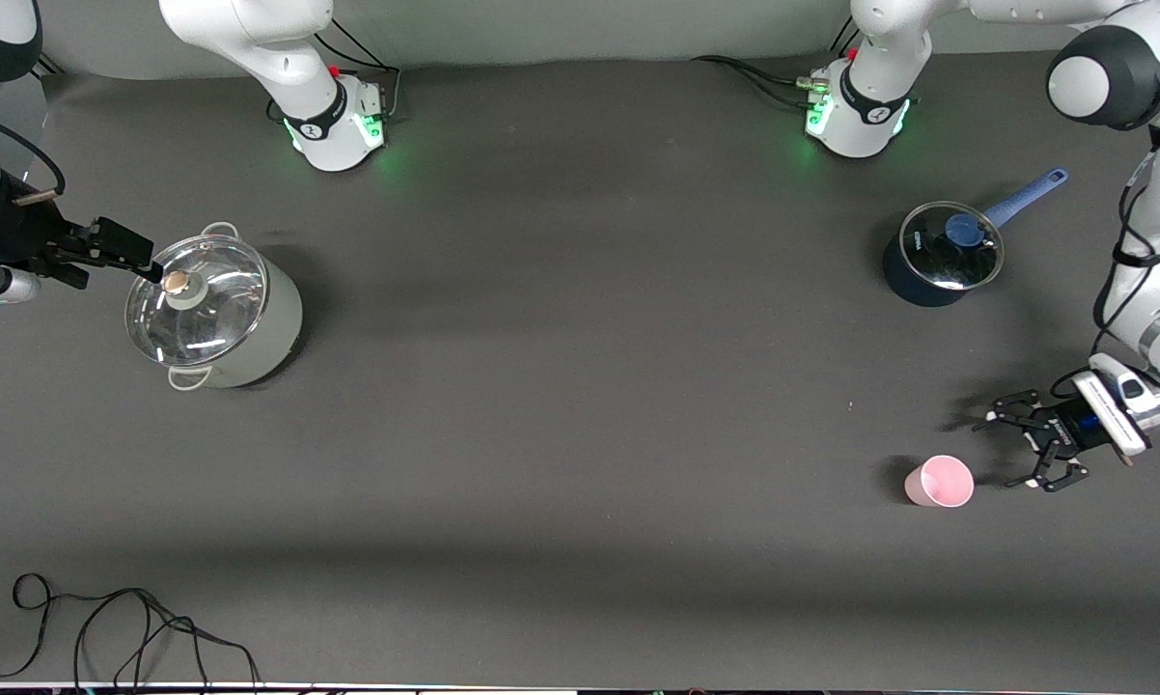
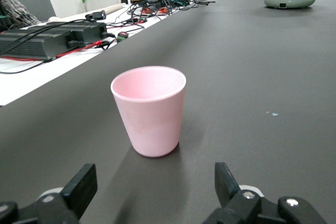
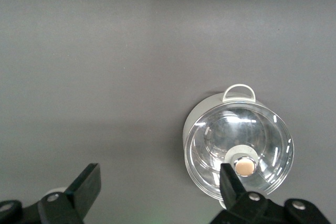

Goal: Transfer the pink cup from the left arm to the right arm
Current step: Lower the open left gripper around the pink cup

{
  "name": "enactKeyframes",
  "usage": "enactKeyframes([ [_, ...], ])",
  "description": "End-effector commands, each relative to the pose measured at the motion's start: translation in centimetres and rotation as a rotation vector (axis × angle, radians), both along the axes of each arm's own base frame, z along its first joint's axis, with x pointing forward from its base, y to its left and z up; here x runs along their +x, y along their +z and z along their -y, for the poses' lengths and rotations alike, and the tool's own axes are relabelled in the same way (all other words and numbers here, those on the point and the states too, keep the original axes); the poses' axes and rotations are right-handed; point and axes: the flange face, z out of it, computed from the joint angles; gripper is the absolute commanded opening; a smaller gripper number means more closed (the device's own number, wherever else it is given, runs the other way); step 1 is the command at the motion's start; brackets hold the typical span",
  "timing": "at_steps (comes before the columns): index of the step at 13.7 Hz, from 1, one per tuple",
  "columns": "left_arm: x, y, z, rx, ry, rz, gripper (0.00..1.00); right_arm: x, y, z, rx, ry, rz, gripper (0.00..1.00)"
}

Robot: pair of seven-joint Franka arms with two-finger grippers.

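The pink cup's rim should stay free to pass to the right arm, so my left gripper will next grab the cup by its lower side [image 2: 154, 140].
The pink cup [image 1: 939, 481] stands upright on the dark table toward the left arm's end, near the front camera. In the left wrist view the cup [image 2: 149, 110] stands just ahead of the open fingers. My left gripper [image 1: 1019, 452] is open and empty, low beside the cup, a short gap from it. My right gripper [image 1: 122, 253] is open and empty, up in the air by the edge of the grey-green pot [image 1: 215, 307] at the right arm's end. In the right wrist view one finger [image 3: 231, 182] overlaps the pot's glass lid [image 3: 239, 150].
A dark blue saucepan [image 1: 942, 253] with glass lid and blue handle stands farther from the front camera than the cup. A black cable [image 1: 126, 627] lies by the table's near edge at the right arm's end. Cables and black boxes [image 2: 52, 35] lie off the table.
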Motion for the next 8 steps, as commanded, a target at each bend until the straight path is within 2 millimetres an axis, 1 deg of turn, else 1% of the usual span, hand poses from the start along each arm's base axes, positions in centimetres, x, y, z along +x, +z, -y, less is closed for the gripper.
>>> enactKeyframes([
  [1,0.1,-1.8,0.4,-0.007,0.048,0.021,1.0,-0.2,0.3,-0.1,0.016,0.007,0.003,1.0],
  [2,0.1,-2.8,1.1,-0.025,0.056,0.015,1.0,-0.2,0.3,0.0,0.016,0.007,0.003,1.0],
  [3,0.1,-3.3,1.6,-0.034,0.066,0.011,1.0,-0.2,0.3,0.1,0.016,0.008,0.003,1.0],
  [4,0.3,-3.6,2.6,-0.047,0.072,0.009,1.0,-0.2,0.3,0.0,0.018,0.006,0.003,1.0],
  [8,0.8,-4.3,5.2,-0.078,0.103,0.004,1.0,-0.2,0.3,0.0,0.016,0.005,0.003,1.0],
])
